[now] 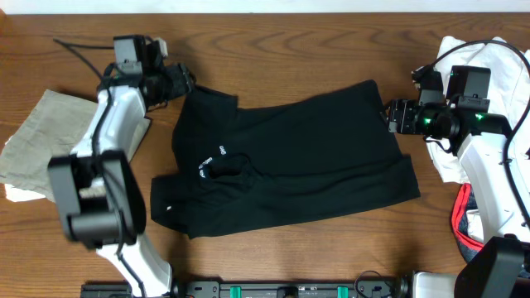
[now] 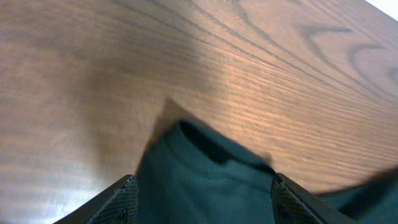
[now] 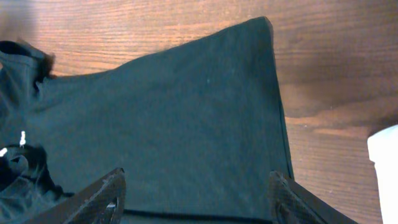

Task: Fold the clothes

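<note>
My left gripper grabs the far corner [image 1: 200, 91] of the black shirt [image 1: 290, 157] next, to fold the shirt's far edge over its near part.
A black short-sleeved collared shirt [image 1: 290, 157] lies partly folded in the middle of the wooden table, its small white logo [image 1: 207, 162] near the collar. My left gripper [image 1: 185, 84] is open at the shirt's far left corner; in the left wrist view [image 2: 202, 190] dark fabric [image 2: 205, 174] lies between the spread fingers [image 2: 123, 198]. At the shirt's right edge my right gripper [image 1: 391, 116] is open too. In the right wrist view [image 3: 196, 190] flat black cloth [image 3: 168, 112] spreads below its fingers [image 3: 104, 196], which grip nothing.
A khaki garment [image 1: 37, 145] lies at the table's left edge, beside the left arm. White clothes [image 1: 489, 50] are piled at the far right under the right arm, with a red and grey piece [image 1: 464, 225] below them. Bare wood [image 1: 290, 50] runs behind the shirt.
</note>
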`<state>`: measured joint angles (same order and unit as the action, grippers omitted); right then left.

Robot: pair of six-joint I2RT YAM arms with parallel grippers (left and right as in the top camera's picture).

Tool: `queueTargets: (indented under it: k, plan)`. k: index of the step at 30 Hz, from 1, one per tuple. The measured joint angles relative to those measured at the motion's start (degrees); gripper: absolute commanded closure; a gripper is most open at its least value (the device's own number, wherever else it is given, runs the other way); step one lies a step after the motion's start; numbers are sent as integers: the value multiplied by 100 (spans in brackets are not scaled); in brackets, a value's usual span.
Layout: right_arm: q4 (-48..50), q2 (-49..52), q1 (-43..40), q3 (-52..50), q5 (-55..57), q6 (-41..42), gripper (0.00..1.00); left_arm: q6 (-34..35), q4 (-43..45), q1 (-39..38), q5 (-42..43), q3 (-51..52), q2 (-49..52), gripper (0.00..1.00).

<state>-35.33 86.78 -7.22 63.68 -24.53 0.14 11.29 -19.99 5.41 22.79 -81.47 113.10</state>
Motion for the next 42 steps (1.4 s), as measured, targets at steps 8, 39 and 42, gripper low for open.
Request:
queueTargets:
  k: [8,39,42]
  plan:
    - [-87,0,0,0,-15,-2,31,-345,146,7,0,-354,1025,31]
    - [317,42,2,0,365,-63,62,-1303,-1060,-188,39,-409,933,94]
    - [719,190,2,0,417,-17,48,-1276,-1283,-188,44,-409,490,94]
